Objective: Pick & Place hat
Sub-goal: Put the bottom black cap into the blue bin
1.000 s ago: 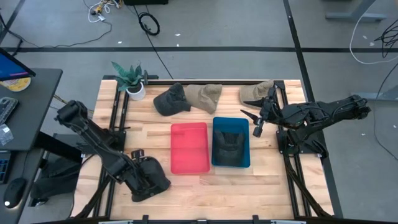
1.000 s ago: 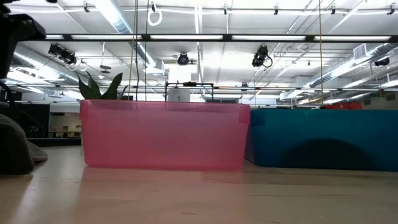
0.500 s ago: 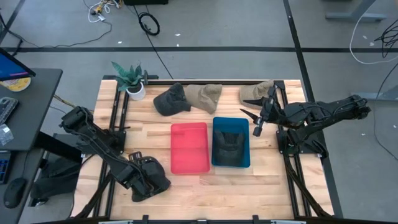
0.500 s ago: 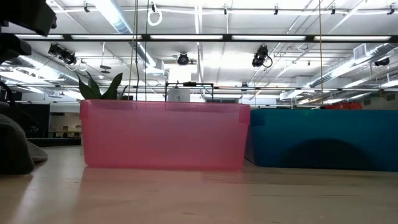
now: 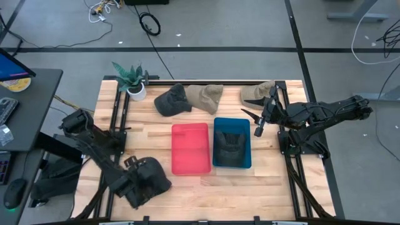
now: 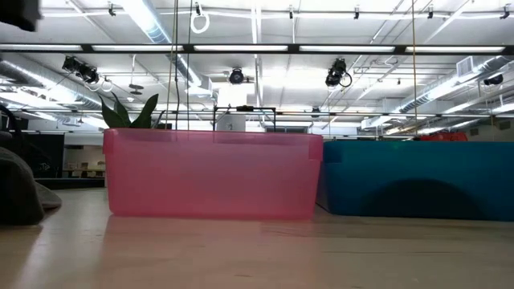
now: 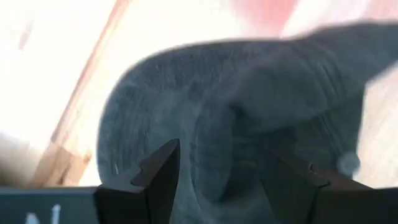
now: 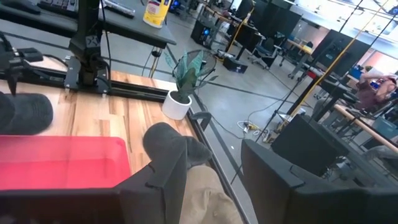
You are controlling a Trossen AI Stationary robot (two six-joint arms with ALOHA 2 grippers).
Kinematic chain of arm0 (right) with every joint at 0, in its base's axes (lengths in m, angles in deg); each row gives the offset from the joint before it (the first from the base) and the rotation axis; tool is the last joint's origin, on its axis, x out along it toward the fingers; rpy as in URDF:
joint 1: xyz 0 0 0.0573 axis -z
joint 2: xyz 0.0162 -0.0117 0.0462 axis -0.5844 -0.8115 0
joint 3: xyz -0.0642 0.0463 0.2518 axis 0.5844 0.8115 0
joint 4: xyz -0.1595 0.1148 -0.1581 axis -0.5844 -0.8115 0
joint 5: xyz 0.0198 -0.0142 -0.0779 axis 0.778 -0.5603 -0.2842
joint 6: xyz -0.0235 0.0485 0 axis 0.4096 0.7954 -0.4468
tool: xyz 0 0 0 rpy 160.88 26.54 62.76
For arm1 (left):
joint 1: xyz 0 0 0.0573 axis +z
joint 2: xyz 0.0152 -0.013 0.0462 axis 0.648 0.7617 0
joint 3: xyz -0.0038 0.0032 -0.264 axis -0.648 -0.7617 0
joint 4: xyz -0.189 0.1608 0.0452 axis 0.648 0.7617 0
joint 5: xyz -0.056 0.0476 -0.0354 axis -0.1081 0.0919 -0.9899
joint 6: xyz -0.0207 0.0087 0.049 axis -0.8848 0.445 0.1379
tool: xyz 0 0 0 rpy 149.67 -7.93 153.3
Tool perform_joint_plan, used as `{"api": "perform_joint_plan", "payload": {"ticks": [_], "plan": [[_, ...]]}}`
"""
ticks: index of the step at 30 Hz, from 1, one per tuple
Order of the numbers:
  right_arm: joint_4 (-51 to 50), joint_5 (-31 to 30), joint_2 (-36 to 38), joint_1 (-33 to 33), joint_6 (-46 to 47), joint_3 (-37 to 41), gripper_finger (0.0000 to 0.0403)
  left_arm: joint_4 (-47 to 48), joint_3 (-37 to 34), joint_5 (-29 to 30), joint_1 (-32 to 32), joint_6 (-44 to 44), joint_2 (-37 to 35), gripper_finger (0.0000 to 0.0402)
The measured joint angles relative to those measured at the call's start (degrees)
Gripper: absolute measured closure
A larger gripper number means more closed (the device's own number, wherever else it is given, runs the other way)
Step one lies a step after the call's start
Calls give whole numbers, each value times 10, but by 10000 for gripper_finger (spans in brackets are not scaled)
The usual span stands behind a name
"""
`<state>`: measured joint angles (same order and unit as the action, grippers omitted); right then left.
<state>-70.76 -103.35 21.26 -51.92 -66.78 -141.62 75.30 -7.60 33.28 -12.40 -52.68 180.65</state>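
Observation:
My left gripper should next grab the dark grey hat by its folded band beside the hat's rim, to pick the hat up and pass it to my right gripper.
A dark grey hat lies on the table near its near-left corner and shows at the low view's left edge. My left gripper is right over it, open. In the left wrist view the hat fills the picture and my left gripper has a finger on either side of its crown. My right gripper hangs open above the table, right of the blue bin and near a tan hat. A dark hat lies inside the blue bin. My left gripper's open fingers come at the dark grey hat's crown from above, but I cannot tell whether they touch it. The hat lies flat on the table.
A red bin stands left of the blue one mid-table. Along the far edge lie a dark hat and two tan hats, with a potted plant at the far-left corner. Black rails run down both table sides.
My left arm has swung toward the table's near-left corner, and its gripper has moved a little nearer and lower over the dark grey hat. In the low view the arm has mostly left the picture's top-left corner. The hats and bins lie as before.

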Motion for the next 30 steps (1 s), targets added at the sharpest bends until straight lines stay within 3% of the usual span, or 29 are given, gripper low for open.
{"api": "perform_joint_plan", "payload": {"ticks": [4,10,22,30], "plan": [[4,0,0,0,4,0,247,1,0,1,-26,-30,2,189],[6,0,0,0,2,0,247,0,0,62,-46,-71,4,189],[5,0,0,0,3,0,247,-16,0,56,-87,-140,94,189],[8,0,0,0,4,0,247,-18,0,83,-122,-211,103,189]]}}
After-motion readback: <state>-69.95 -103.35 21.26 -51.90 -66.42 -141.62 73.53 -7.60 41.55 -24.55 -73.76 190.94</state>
